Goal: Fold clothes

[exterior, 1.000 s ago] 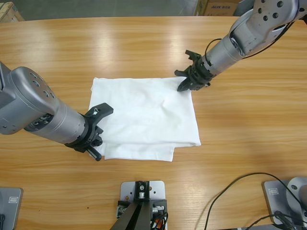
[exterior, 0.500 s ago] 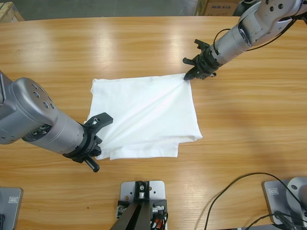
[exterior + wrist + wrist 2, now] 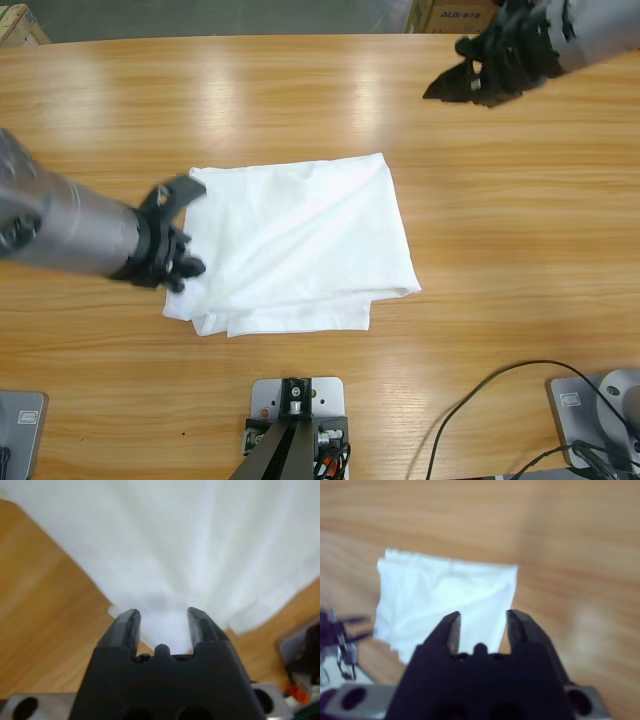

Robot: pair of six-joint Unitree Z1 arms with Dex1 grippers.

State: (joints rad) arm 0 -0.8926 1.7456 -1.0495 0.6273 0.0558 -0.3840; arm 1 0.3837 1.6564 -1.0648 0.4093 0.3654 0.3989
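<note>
Next, my right gripper grabs the white T-shirt (image 3: pixel 300 240) by its short straight edge (image 3: pixel 400 222) to fold the shirt over on itself.
The clothes are one white T-shirt (image 3: pixel 300 240), lying folded into a rough rectangle in the middle of the wooden table (image 3: pixel 300 90). My left gripper (image 3: pixel 188 228) is at the shirt's left edge with its jaws apart. In the left wrist view the white fabric (image 3: pixel 200 545) fills the upper middle, with bare wood at both sides, and its edge reaches in between the open jaws of the left gripper (image 3: pixel 161 617). My right gripper (image 3: pixel 447 72) is open over bare wood at the far right, well away from the shirt. The right wrist view has the right gripper (image 3: pixel 482 617) looking at the shirt (image 3: pixel 445 595) from a distance.
A cardboard box (image 3: pixel 450 12) stands beyond the table's far edge at the right, and another box (image 3: pixel 18 22) is at the far left corner. A black cable (image 3: pixel 480 400) loops over the near right part of the table.
The right gripper has let go of the shirt's far right corner and drawn back up to the right. The left gripper has moved up along the left edge, and the shirt's near left corner was dragged left.
</note>
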